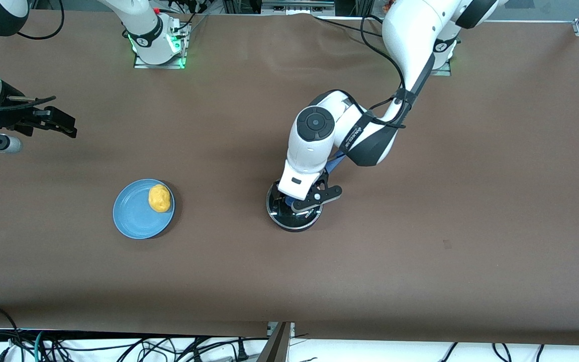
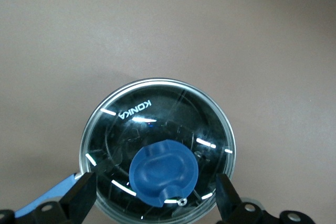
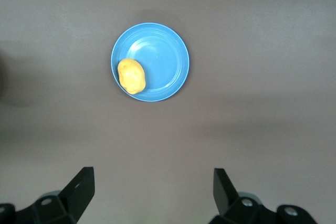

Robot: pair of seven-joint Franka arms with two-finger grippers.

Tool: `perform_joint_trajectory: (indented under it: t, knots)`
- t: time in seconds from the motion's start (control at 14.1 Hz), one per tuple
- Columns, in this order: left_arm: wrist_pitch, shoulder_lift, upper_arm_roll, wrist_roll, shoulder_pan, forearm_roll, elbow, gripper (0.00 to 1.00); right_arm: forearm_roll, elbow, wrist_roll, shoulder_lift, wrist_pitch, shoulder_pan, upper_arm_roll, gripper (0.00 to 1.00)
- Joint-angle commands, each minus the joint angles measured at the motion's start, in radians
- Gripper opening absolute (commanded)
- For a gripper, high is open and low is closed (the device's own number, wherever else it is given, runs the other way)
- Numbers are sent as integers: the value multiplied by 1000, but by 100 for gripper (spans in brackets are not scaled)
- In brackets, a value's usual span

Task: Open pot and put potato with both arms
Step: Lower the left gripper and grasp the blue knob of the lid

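My left gripper's fingers are still above the blue knob [image 2: 164, 171] over the glass lid, so closing now would miss. My left gripper lowers first, then closes on the knob.
The black pot [image 1: 293, 215] stands mid-table with its clear glass lid [image 2: 157, 129] on and the blue knob [image 2: 164, 171] on top. Its blue handle [image 2: 44, 203] shows at the picture's edge. My left gripper [image 1: 300, 201] hangs open just over the lid, one finger on each side of the knob, apart from it. The yellow-orange potato [image 1: 160, 198] lies on a flat blue plate [image 1: 133, 218] toward the right arm's end; it also shows in the right wrist view [image 3: 130, 76]. My right gripper [image 1: 51, 122] is open and empty, up in the air over bare table.
The brown table cover [image 1: 420, 226] is bare around the pot and plate. Cables hang past the table's front edge [image 1: 118, 347]. The arm bases [image 1: 159, 45] stand at the back edge.
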Motion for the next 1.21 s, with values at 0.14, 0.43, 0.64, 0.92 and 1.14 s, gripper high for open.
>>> perform_joint_trajectory:
  t: [0.14, 0.43, 0.64, 0.92, 1.14]
  knots:
    - [-28, 58, 34, -22, -38, 38, 85, 100, 5, 5, 2, -5, 2, -3, 1, 100]
    - [-30, 72, 36, -25, -49, 39, 82, 100, 51, 6, 2, -2, 8, -11, 0, 100]
    - [-31, 75, 36, -29, -50, 42, 73, 100, 136, 6, -12, 21, 9, -30, -6, 100]
    - [-34, 83, 39, -31, -50, 42, 76, 100, 130, 6, -13, 90, 8, -24, -5, 100]
    - [-33, 95, 47, -51, -59, 41, 80, 100, 127, 6, -15, 146, 6, -8, 6, 100]
